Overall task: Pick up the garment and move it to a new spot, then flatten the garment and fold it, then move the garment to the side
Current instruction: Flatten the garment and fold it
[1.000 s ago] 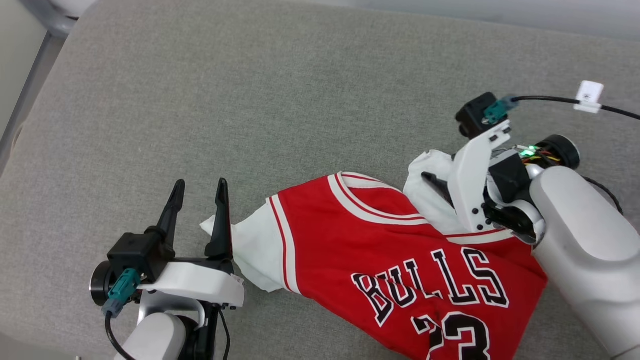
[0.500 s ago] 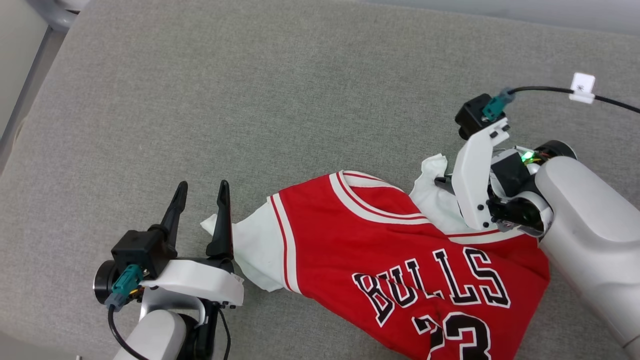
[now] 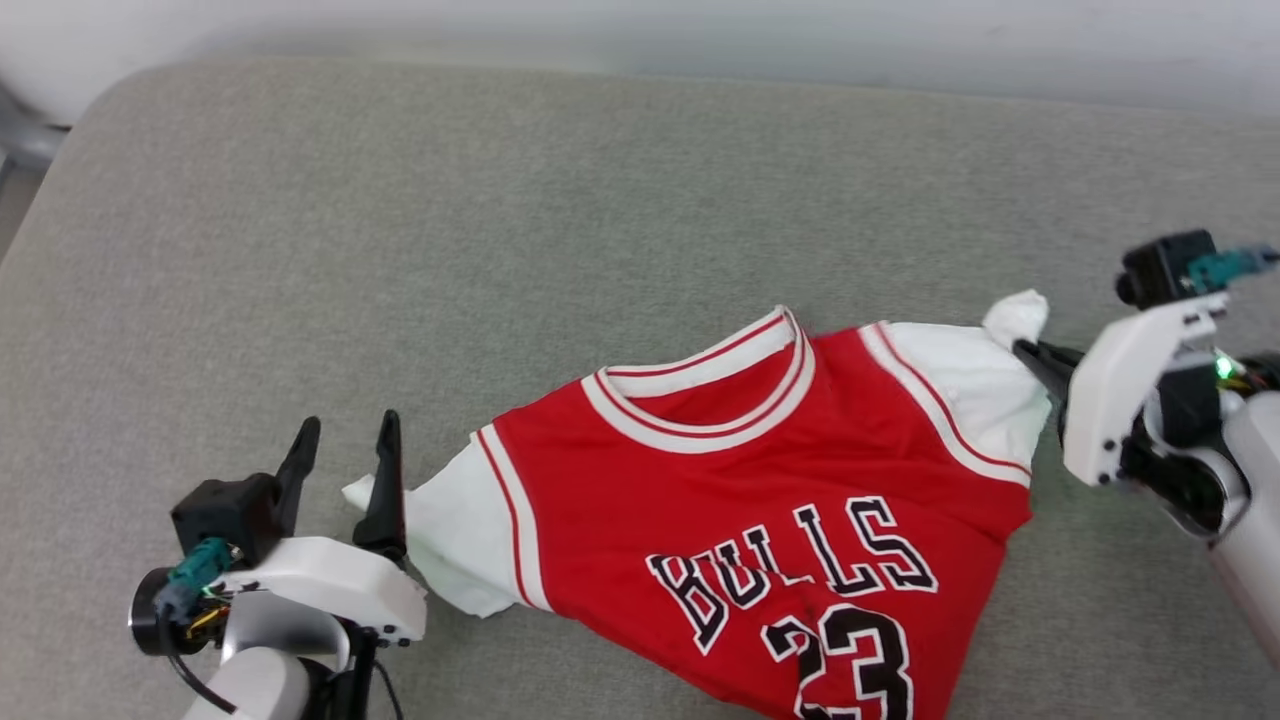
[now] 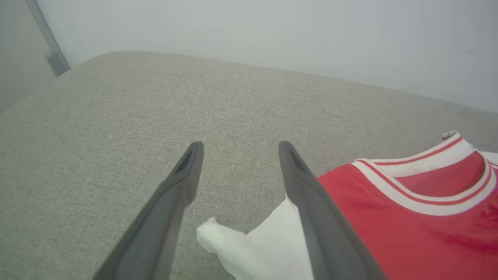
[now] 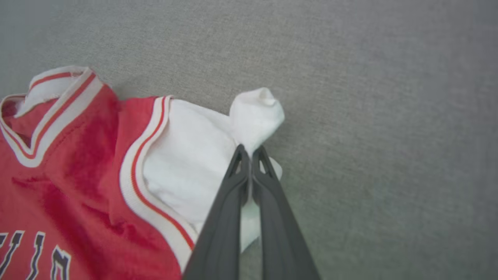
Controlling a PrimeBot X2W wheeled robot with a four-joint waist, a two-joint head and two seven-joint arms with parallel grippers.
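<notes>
Next, my left gripper pinches the garment by the bunched sleeve end (image 3: 359, 492) that stands up, since the red body (image 3: 648, 504) lies flat on the cushion.
The garment (image 3: 760, 470), a red jersey with white sleeves, striped trim and black lettering, lies face up on the grey cushion (image 3: 500, 220). My right gripper (image 3: 1030, 352) is shut on the tip of its white right-hand sleeve (image 5: 194, 163), the fabric bunched above the closed fingertips (image 5: 249, 152). My left gripper (image 3: 343, 445) stands open at the lower left. Its right finger (image 4: 311, 202) rests against the other white sleeve (image 4: 249, 245), whose end lies between the fingers. The red body and collar (image 4: 428, 190) spread to the right of that finger.
The grey cushion stretches far and left of the garment, its rounded back edge (image 3: 640, 85) meeting a pale wall (image 4: 272, 31). A grey metal post (image 4: 46, 39) stands beyond the cushion's left corner. A cable plug (image 3: 1225, 265) sits on my right wrist.
My right gripper closed on the white sleeve and pulled it out to the right, spreading the jersey's shoulder flat. The head view has shifted. The left gripper stays open by the other sleeve.
</notes>
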